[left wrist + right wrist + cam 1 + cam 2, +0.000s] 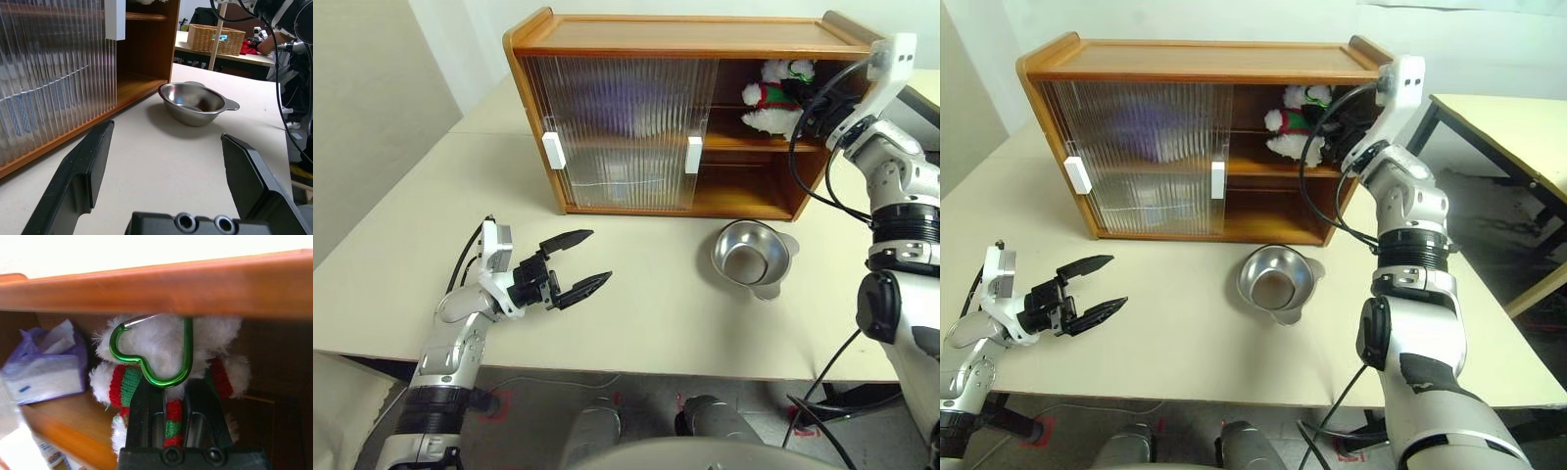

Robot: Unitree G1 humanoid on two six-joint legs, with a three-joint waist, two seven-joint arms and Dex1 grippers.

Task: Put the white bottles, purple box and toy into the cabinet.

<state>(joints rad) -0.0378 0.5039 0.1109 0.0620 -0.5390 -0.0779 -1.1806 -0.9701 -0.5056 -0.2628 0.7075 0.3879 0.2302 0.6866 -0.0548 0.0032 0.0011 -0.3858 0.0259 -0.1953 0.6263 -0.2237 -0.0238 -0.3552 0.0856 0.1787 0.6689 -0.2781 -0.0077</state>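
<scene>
I should open my right gripper now because the white plush toy (771, 119) is over the middle shelf (736, 138), inside the shelf's front edge. The toy would stay in the cabinet.
The cabinet (685, 35) stands at the back of the table, its two ribbed doors slid left and its right bay open. On the middle shelf of that bay sits the toy (771, 96), a white plush in a red-and-green sweater with a green heart clip (151, 357). My right gripper (168, 387) reaches into the bay and is shut on the toy. The purple box (44, 367) lies on the same shelf beside the toy, a lavender blur behind the door (612, 103). The white bottles are dim pale shapes behind the lower ribbed door (607, 181). My left gripper (599, 256) hovers open over the table's front left, holding nothing.
A shiny metal bowl (754, 255) sits on the table in front of the open bay. White block handles (694, 154) mark the door edges. In the left wrist view a wicker basket (215, 38) stands on another table behind. The table's front edge runs just below my left gripper.
</scene>
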